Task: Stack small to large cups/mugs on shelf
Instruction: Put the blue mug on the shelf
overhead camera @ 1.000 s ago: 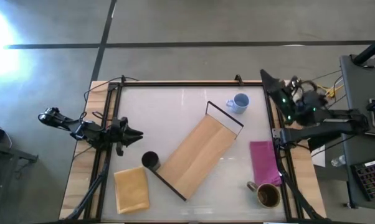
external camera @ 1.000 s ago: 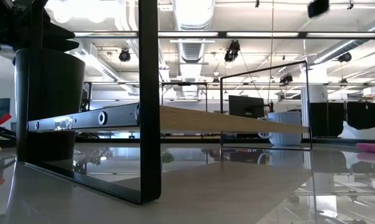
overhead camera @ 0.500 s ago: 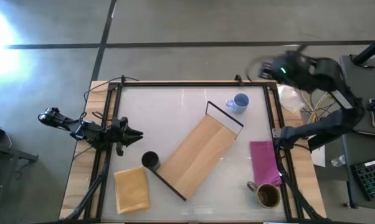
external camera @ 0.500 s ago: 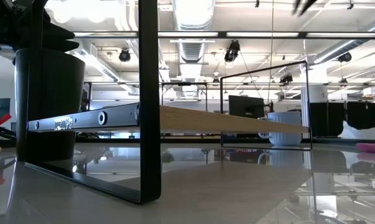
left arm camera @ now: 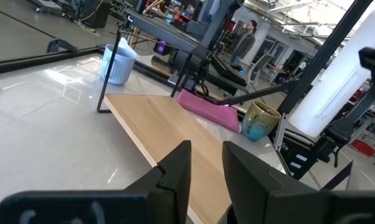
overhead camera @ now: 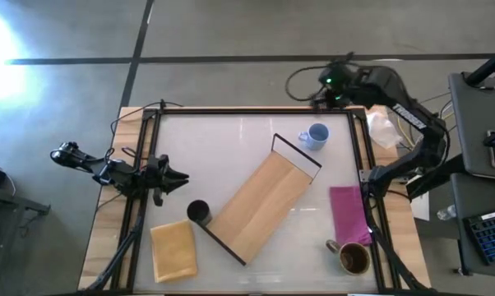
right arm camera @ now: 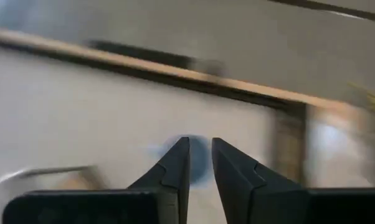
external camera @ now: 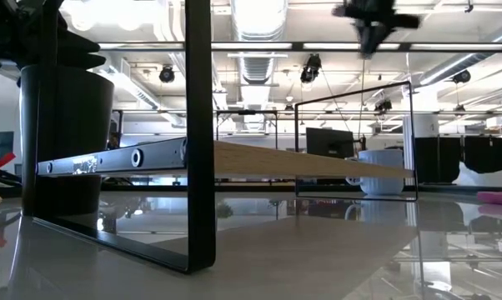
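Note:
The robot's right gripper should next grab the light blue mug by its rim [overhead camera: 318,127], and the mug can then be stacked on the shelf [overhead camera: 260,205].
The light tan shelf [overhead camera: 260,205] lies slantwise on the table, resting on its black end frames. The small black cup [overhead camera: 198,212] stands at its near-left end. The light blue mug [overhead camera: 316,136] stands by its far end, and the brown mug [overhead camera: 353,257] stands at the near right. My left gripper [overhead camera: 180,177] is open and empty at the table's left edge, beside the black cup. My right gripper [overhead camera: 334,82] is part open and empty, high over the far right corner beyond the blue mug, and shows at the top of the low view [external camera: 372,33].
A pink cloth [overhead camera: 348,215] lies at the right between the blue and brown mugs. A yellow-tan square pad [overhead camera: 173,251] lies at the near left. A black frame [overhead camera: 231,109] runs round the table. A cable loop [overhead camera: 301,82] hangs on my right arm, by its gripper.
My right arm has swung from outside the table's right edge toward the far edge and the left. Its gripper now hangs over the far right corner near the blue mug. The cups, the shelf and my left arm have kept still.

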